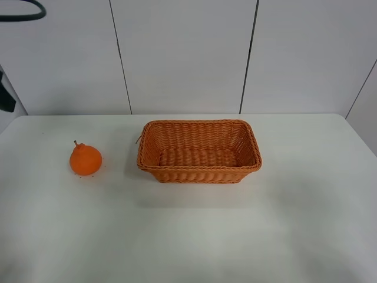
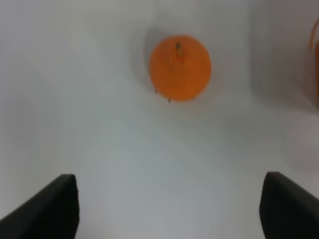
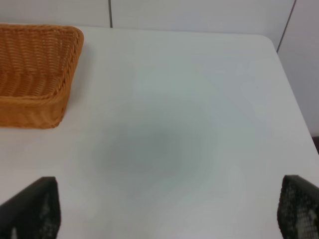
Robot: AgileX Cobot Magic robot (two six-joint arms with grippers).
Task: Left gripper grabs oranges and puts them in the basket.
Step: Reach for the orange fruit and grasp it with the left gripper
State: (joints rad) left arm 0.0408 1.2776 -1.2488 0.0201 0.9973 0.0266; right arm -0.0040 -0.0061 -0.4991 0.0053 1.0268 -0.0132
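Observation:
I need to grab the orange by its knob top (image 1: 80, 147) with my left gripper, so that I can put it into the wicker basket (image 1: 199, 151).
A bright orange (image 1: 85, 159) with a knob top and small stem sits on the white table (image 1: 188, 236), left of the basket. The wicker basket (image 1: 199, 151) stands at the table's middle back and looks empty. Only a finger of my left gripper shows in the exterior high view, at the left edge. In the left wrist view the orange (image 2: 180, 67) lies ahead of my left gripper (image 2: 169, 209), whose dark fingers (image 2: 47, 209) are spread wide and hold nothing. A sliver of the basket (image 2: 316, 59) shows at that view's edge. My right gripper (image 3: 164, 214) is open and empty above bare table, with the basket's corner (image 3: 35, 69) off to one side.
White wall panels (image 1: 188, 53) stand behind the table's back edge. A black cable loop (image 1: 23, 12) and a dark arm part (image 1: 6, 94) show at the far left of the exterior high view. The table's right edge (image 3: 294, 104) shows in the right wrist view.

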